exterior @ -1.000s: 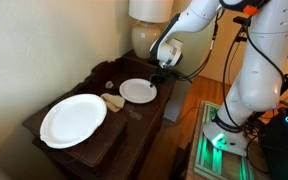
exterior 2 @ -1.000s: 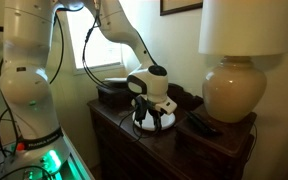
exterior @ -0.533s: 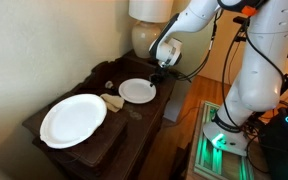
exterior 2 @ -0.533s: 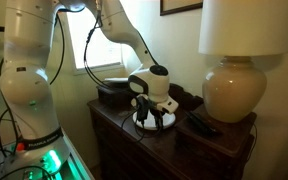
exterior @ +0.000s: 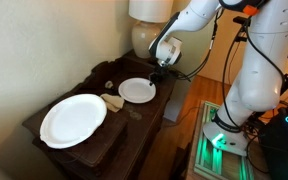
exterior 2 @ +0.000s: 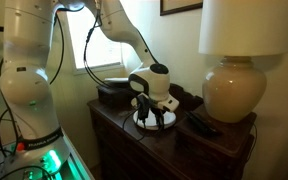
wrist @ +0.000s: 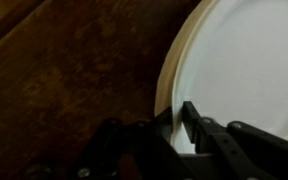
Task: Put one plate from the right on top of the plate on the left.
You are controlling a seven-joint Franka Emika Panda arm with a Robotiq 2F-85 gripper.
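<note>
The small plate would come up with my gripper if I lifted it now, because both of the gripper's fingers are closed across its edge [exterior: 153, 83] [wrist: 179, 108].
Two stacked small white plates [exterior: 137, 90] lie on the dark wooden cabinet [exterior: 144, 112], to the right of a large white plate [exterior: 73, 119]. My gripper [exterior: 160, 70] is down at the upper small plate's far edge. In the wrist view the fingers [wrist: 174, 118] straddle the plate's rim [wrist: 244, 60], one finger on top and one at the outer edge, closed tight against it. In an exterior view the gripper [exterior 2: 154, 118] hides most of the small plates [exterior 2: 144, 127]. The large plate lies flat with nothing on it.
A table lamp [exterior: 147, 30] stands just behind the gripper; it also shows in an exterior view [exterior 2: 229, 90]. A tan object [exterior: 114, 101] lies between the large plate and the small plates. A black remote [exterior 2: 204, 124] and a dark box [exterior 2: 112, 93] rest on the cabinet.
</note>
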